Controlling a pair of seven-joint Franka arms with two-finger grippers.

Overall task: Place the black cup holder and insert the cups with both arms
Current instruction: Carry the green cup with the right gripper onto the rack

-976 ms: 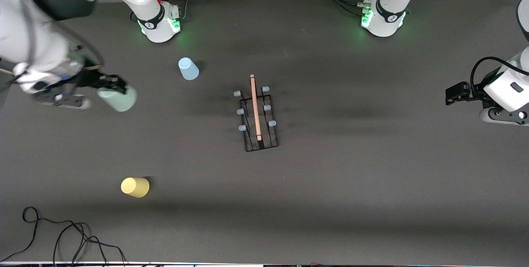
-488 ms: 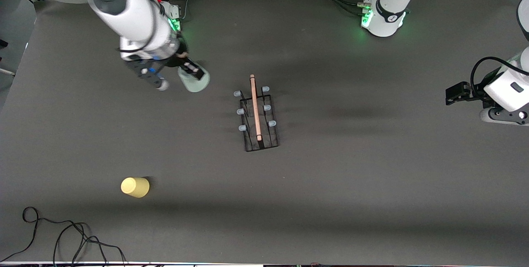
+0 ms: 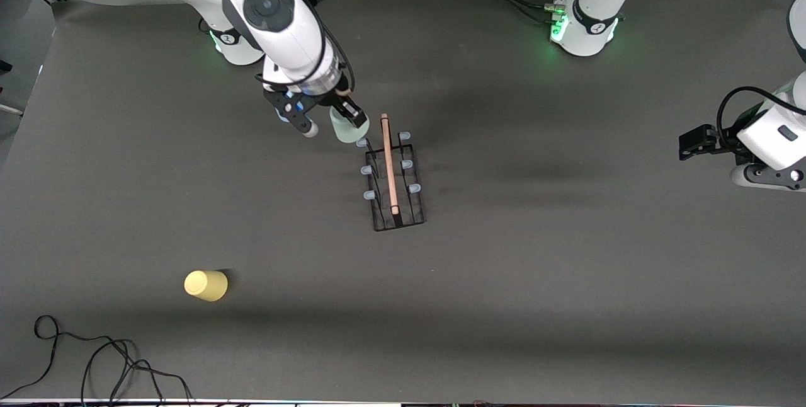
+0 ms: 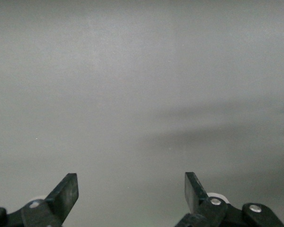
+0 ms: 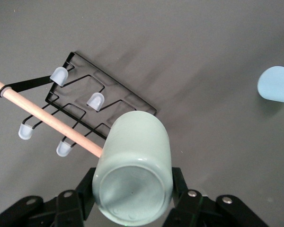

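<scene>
My right gripper brings the mint green cup down next before opening, since the cup is still above the holder's grey-blue pegs.
The black cup holder [image 3: 393, 174] stands mid-table, its wooden rod handle [image 3: 388, 161] on top and its grey-blue pegs bare. My right gripper [image 3: 344, 122] is shut on the mint green cup [image 3: 343, 131] and holds it over the table beside the holder's end farthest from the front camera. In the right wrist view the mint cup [image 5: 135, 170] sits between the fingers, with the holder [image 5: 85, 106] just past it. The pale blue cup [image 5: 277, 84] shows only there. The yellow cup [image 3: 206, 285] lies nearer the front camera. My left gripper [image 3: 692, 142] waits open and empty [image 4: 131, 189].
A black cable [image 3: 94, 356] lies coiled at the table's front edge toward the right arm's end. The two arm bases [image 3: 582, 22] stand along the edge farthest from the front camera.
My right arm has swung from its end of the table toward the middle, carrying the mint green cup up to the holder. The arm now hides the blue cup in the front view. The left arm has not moved.
</scene>
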